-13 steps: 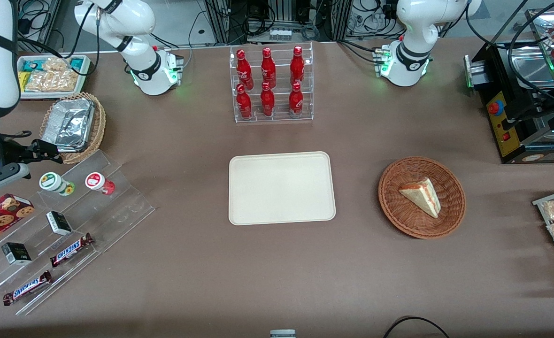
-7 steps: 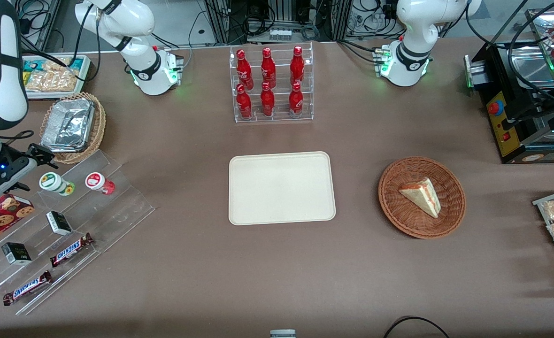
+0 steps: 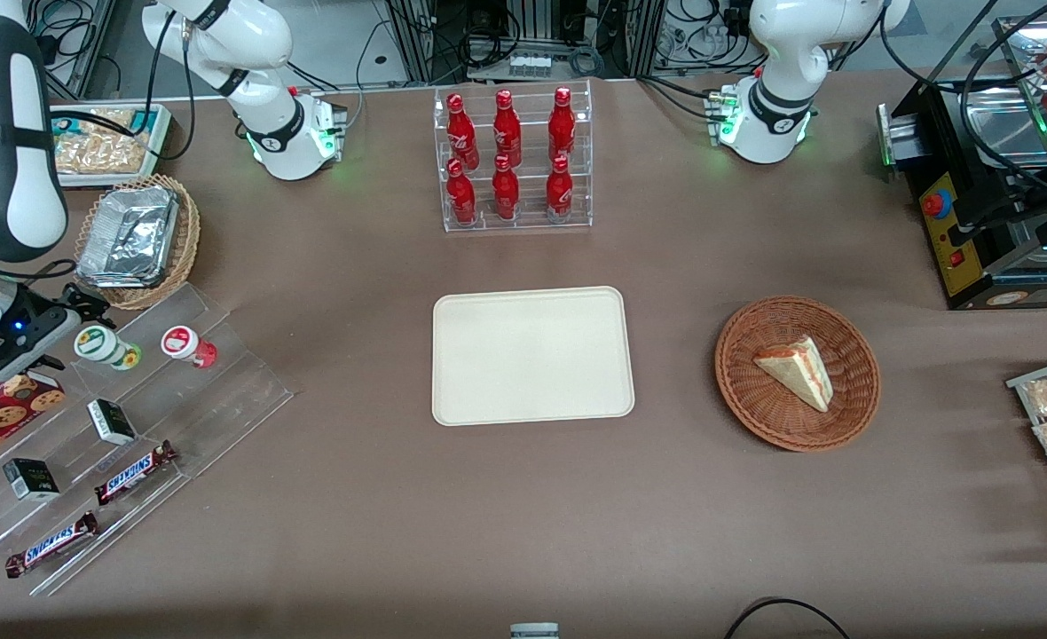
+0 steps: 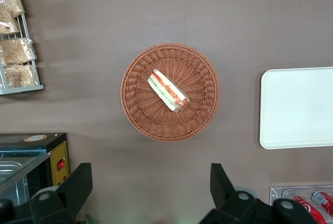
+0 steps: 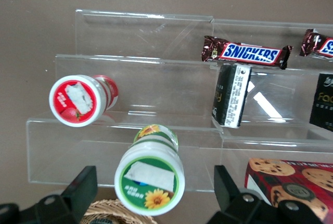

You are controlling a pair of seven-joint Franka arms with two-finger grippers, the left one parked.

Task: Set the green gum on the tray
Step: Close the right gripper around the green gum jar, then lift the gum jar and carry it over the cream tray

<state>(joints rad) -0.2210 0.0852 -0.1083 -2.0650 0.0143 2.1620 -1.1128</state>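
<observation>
I should grab the green gum by its white lid (image 3: 94, 342), which leaves the gum's base free to stand on the tray (image 3: 532, 355).
The green gum (image 3: 105, 345), a small bottle with a green-ringed white lid, stands on the top step of a clear acrylic shelf (image 3: 188, 404) at the working arm's end of the table. The red-lidded gum (image 3: 184, 344) stands beside it. My gripper (image 3: 66, 333) is open, close to the green gum's lid. In the right wrist view the green gum (image 5: 150, 181) shows below, between my open fingers (image 5: 79, 191), touching neither. The cream tray (image 3: 532, 355) lies flat in the table's middle and shows in the left wrist view too (image 4: 296, 107).
Lower shelf steps hold black boxes (image 3: 112, 421) and Snickers bars (image 3: 135, 471). A cookie box (image 3: 4, 408) lies on the shelf's top step. A wicker basket with a foil container (image 3: 133, 235) is just above the gripper. A cola bottle rack (image 3: 513, 160) and a sandwich basket (image 3: 797, 373) stand farther off.
My gripper has moved from beside the foil basket toward the front camera and drawn in above the green gum, which now lies below its open fingers. The gum has not moved.
</observation>
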